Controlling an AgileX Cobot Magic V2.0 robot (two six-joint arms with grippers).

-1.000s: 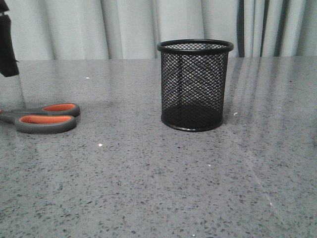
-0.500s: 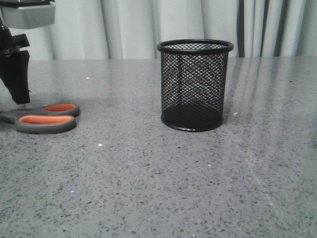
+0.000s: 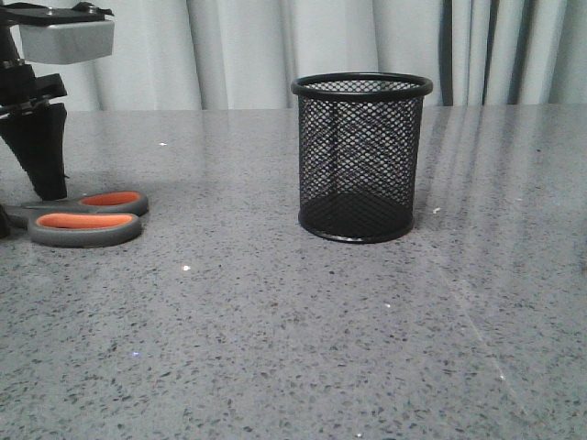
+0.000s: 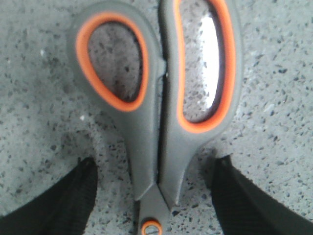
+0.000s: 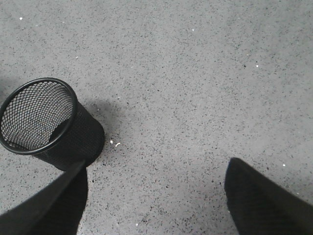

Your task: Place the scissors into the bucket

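Note:
The fingers of my left gripper sit beside the scissors' handle neck, low at the table, so it is time to close on the scissors.
The scissors lie flat on the grey table at the far left, grey handles with orange-lined loops; the blades run off the left edge. In the left wrist view the scissors lie closed between my fingers. My left gripper is open and straddles the handle neck near the pivot, a gap on each side; one finger shows just behind the handles. The black mesh bucket stands upright at the table's middle and is empty; it also shows in the right wrist view. My right gripper is open and empty, high above the table beside the bucket.
The speckled grey table stretches wide in front of and to the right of the bucket. Pale curtains hang behind the table's far edge.
My left gripper has come down and moved right, from above the table's left edge to straddling the scissors. The scissors and bucket have not moved.

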